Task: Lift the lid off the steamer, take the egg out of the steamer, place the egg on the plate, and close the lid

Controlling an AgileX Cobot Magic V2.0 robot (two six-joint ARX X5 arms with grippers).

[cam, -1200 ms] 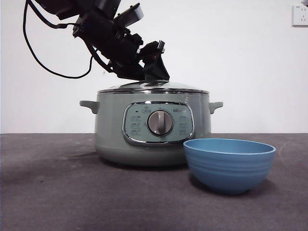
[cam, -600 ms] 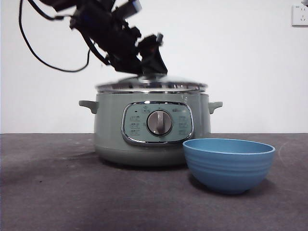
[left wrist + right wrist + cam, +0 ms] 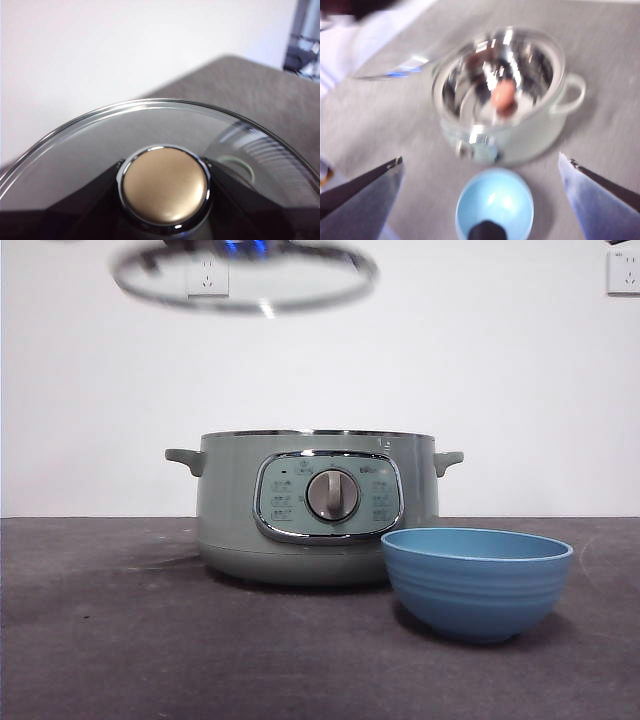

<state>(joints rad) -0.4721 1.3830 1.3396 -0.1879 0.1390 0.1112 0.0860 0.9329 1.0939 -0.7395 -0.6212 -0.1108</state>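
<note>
My right gripper should grab the brown egg by its rounded shell (image 3: pixel 503 94) next. Then the egg needs to go into the blue bowl (image 3: pixel 495 200).
The glass lid (image 3: pixel 262 306) hangs high above the steamer (image 3: pixel 318 520), toward the upper left of the front view and blurred. In the left wrist view my left gripper (image 3: pixel 164 181) is shut on the lid's knob (image 3: pixel 165 186), with the glass (image 3: pixel 150 120) spread around it. The steamer (image 3: pixel 525 137) stands uncovered, and a brownish egg (image 3: pixel 503 94) lies in its shiny inside. The blue bowl (image 3: pixel 475 580) sits in front of the steamer to the right, empty (image 3: pixel 495 205). My right gripper (image 3: pixel 481 159) hovers above the bowl and steamer, open and holding nothing.
The grey table (image 3: pixel 100 640) runs back to a white wall. One wall socket (image 3: pixel 208 278) shows through the raised lid, another socket (image 3: pixel 622 270) is at the top right corner. The steamer's side handles (image 3: pixel 185 458) stick out on both sides.
My left gripper has lifted the lid off the steamer, up and to the left, out to the top of the front view. The steamer now stands uncovered.
</note>
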